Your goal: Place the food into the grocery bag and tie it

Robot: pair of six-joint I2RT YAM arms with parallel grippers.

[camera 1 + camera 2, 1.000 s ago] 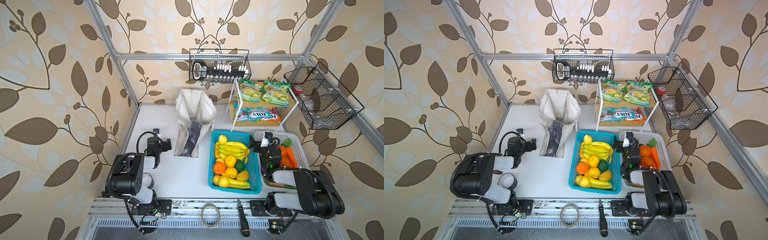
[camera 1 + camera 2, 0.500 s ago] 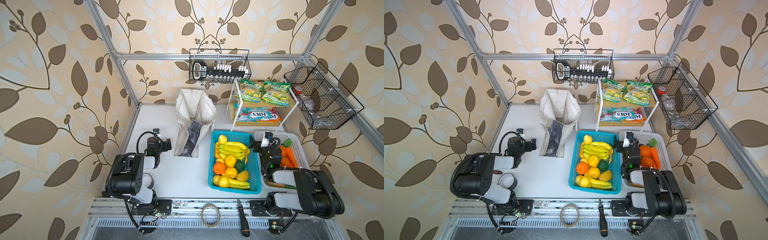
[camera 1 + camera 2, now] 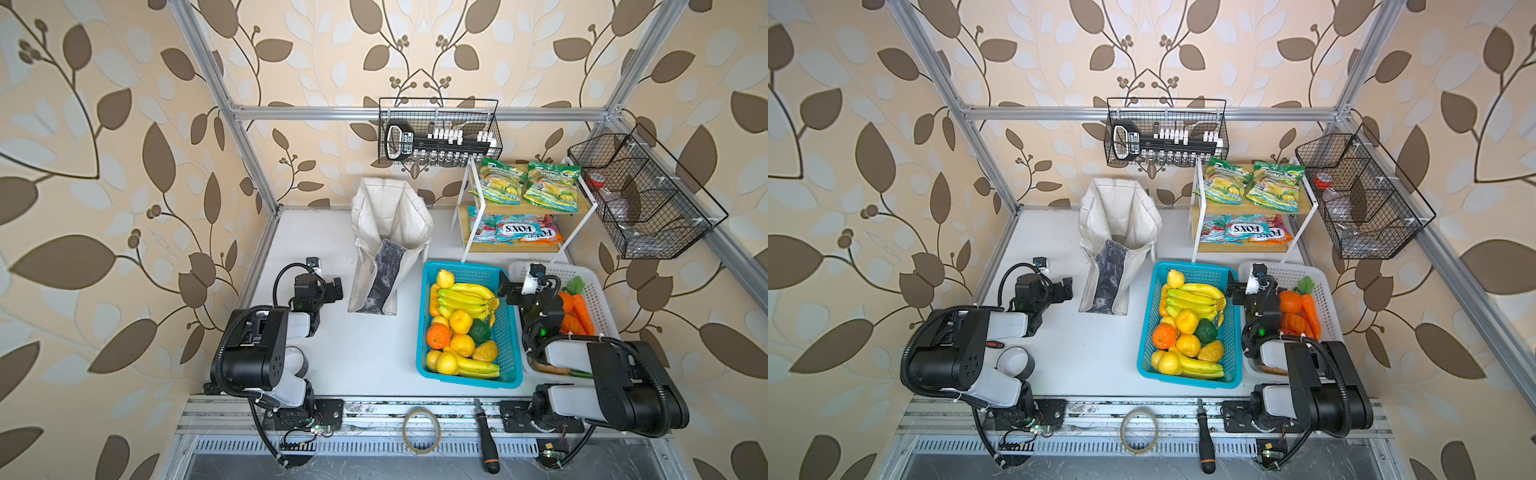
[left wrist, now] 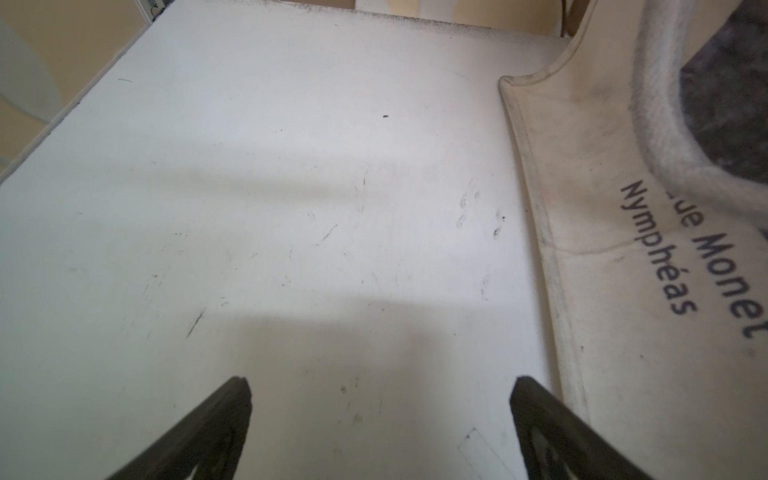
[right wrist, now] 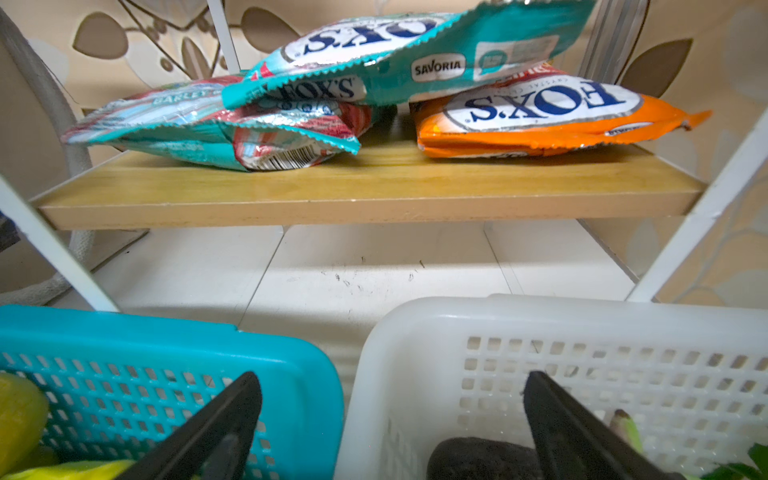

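Note:
My left gripper grips the grocery bag by its top rim (image 3: 357, 230) (image 4: 553, 70) on the side nearest it next, to hold the bag's opening wide for food.
The grocery bag (image 3: 390, 237) (image 3: 1121, 232) stands open at the back middle of the table, its dark panel facing front. My left gripper (image 3: 333, 289) (image 3: 1065, 289) is open and empty, low over the table just left of the bag; in the left wrist view the gripper (image 4: 382, 380) has the bag's side (image 4: 623, 291) beside one finger. An orange fruit (image 3: 438, 336) lies in the blue basket. Two green-and-yellow snack packets (image 3: 496, 185) (image 3: 550, 187) lie on the top shelf. My right gripper (image 3: 509, 291) (image 5: 395, 376) is open and empty above the gap between the two baskets.
The blue basket (image 3: 461, 267) holds bananas (image 3: 465, 297) and other fruit. The white basket (image 3: 582, 271) holds carrots (image 3: 579, 311) and a dark lump (image 5: 478, 457). FOX'S packets (image 3: 517, 228) lie on the lower shelf. Wire baskets (image 3: 440, 133) (image 3: 648, 199) hang on the walls.

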